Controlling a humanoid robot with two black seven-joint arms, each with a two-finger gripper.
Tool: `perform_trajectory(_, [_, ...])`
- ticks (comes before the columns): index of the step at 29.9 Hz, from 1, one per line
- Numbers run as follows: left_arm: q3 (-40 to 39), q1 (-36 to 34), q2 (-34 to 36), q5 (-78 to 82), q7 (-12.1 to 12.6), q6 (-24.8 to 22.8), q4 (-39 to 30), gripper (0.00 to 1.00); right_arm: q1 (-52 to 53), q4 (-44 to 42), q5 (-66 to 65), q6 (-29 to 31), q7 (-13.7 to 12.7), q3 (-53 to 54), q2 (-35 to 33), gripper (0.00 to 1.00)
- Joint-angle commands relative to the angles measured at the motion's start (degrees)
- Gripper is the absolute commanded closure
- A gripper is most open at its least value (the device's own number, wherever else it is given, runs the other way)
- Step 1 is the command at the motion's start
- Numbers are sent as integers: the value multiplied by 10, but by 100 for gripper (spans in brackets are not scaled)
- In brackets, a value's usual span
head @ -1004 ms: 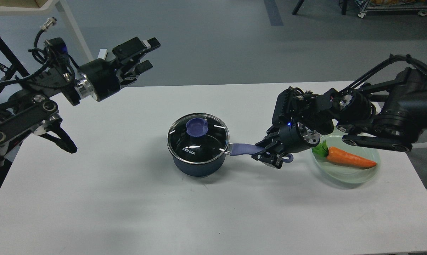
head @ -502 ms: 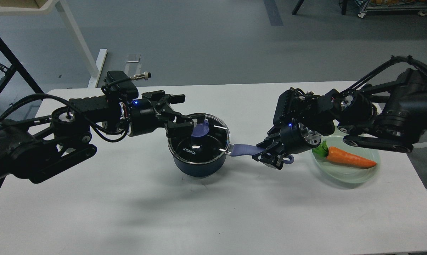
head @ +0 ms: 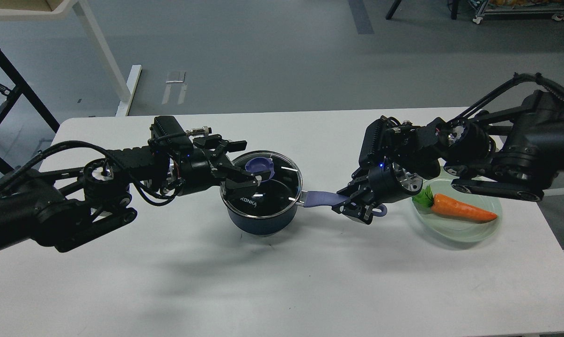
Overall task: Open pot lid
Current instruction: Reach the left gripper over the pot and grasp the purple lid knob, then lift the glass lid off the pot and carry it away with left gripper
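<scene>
The glass lid spreads wide across the whole pot, so my left gripper should next grab it by its narrow purple knob [head: 260,165].
The dark navy pot [head: 263,221] stands at the table's middle with the clear glass lid [head: 282,187] seated on it. The lid's purple knob [head: 259,166] shows in part. My left gripper [head: 249,162] is open at the knob's left side. One finger [head: 237,144] is behind the knob and the other [head: 244,179] lies over the lid in front of it. Neither finger grips the knob. My right gripper [head: 356,205] is shut on the far part of the pot's purple handle [head: 323,198], with the handle's end loop sticking out past it.
A pale green plate [head: 464,234] holding a toy carrot [head: 462,210] sits at the right, just below my right arm. The white table [head: 282,281] has open surface in front of the pot. Table legs and frames stand on the floor at the back left.
My left arm came down from high at the back left to the lid, and its open fingers now sit lower, around the knob. The right gripper, pot and lid have not moved.
</scene>
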Motion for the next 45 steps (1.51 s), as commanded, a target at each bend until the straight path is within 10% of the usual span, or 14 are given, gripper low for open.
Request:
perform_trajectory(1, [11, 0, -10, 0, 0, 1, 10, 1, -2, 0, 0, 0, 0, 0, 0, 77])
perform_trajectory(29, [51, -7, -5, -7, -5, 43, 34, 56, -1, -1, 0, 3, 0, -1, 0, 77])
perform_trajectory(45, [49, -6, 155, -68, -48, 77, -4, 59, -2, -2, -1, 3, -1, -2, -11, 76])
